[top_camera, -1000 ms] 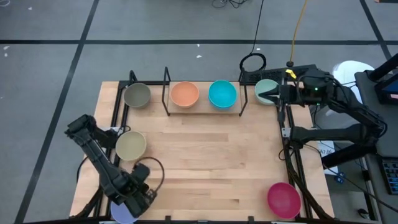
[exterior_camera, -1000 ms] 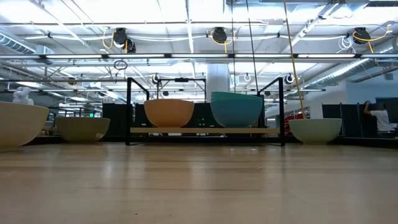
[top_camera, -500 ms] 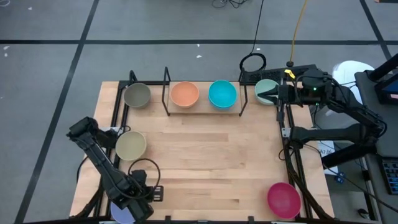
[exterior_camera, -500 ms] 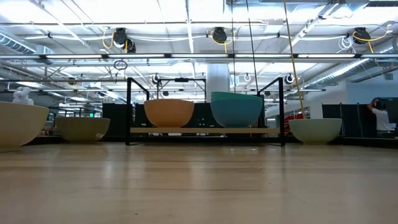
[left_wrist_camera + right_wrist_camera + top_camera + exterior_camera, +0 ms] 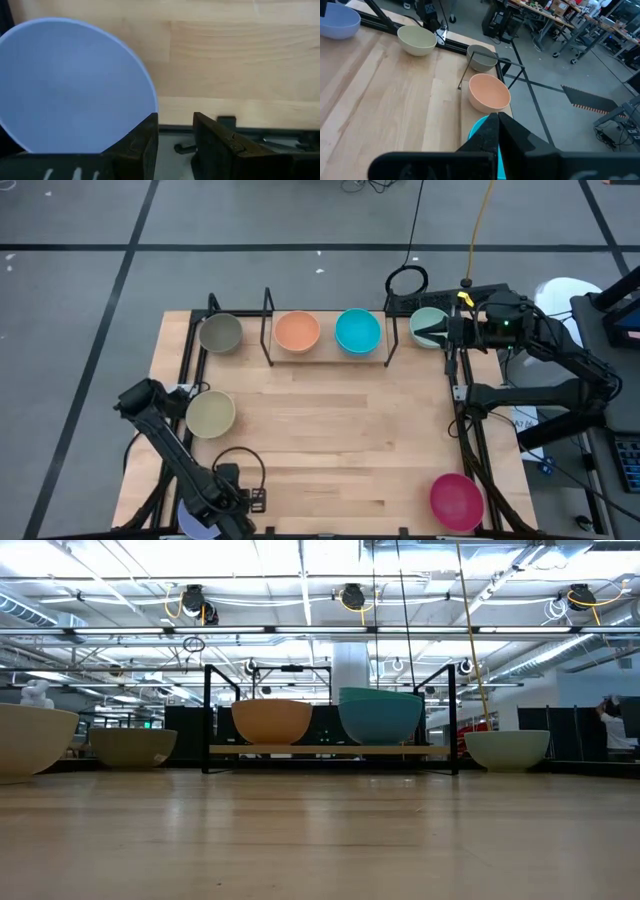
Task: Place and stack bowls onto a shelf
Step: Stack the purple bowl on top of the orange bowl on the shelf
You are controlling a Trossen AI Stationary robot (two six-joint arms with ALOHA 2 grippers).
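Note:
I should stack the lavender bowl onto the orange bowl on the shelf, so next I should pick it up by its rim (image 5: 154, 107) with my left gripper.
The shelf (image 5: 268, 320) stands at the table's far edge and bears the orange bowl (image 5: 297, 331) and the cyan bowl (image 5: 357, 331). The grey-olive bowl (image 5: 220, 333) and the mint bowl (image 5: 426, 316) rest on the table beside it, with the beige bowl (image 5: 210, 413) at the left and the magenta bowl (image 5: 456, 500) near right. The lavender bowl (image 5: 70, 85) sits at the near left corner. My left gripper (image 5: 174, 120) is open beside it. My right gripper (image 5: 497, 120) is shut over the mint bowl. My left gripper has one finger (image 5: 142, 137) at the lavender bowl's rim (image 5: 154, 102), with the other finger out over the bare table. I cannot tell whether the finger touches the rim. The bowl rests on the table.
Black frame rods (image 5: 470, 430) run along the table's right edge and others along its left edge. A cable loop (image 5: 240, 468) hangs by my left gripper. The wooden tabletop (image 5: 340, 440) between the bowls is bare.
My left gripper has gone toward the table's near edge, closer to the lavender bowl, and its arm has swung with it. The bowls have stayed in place.

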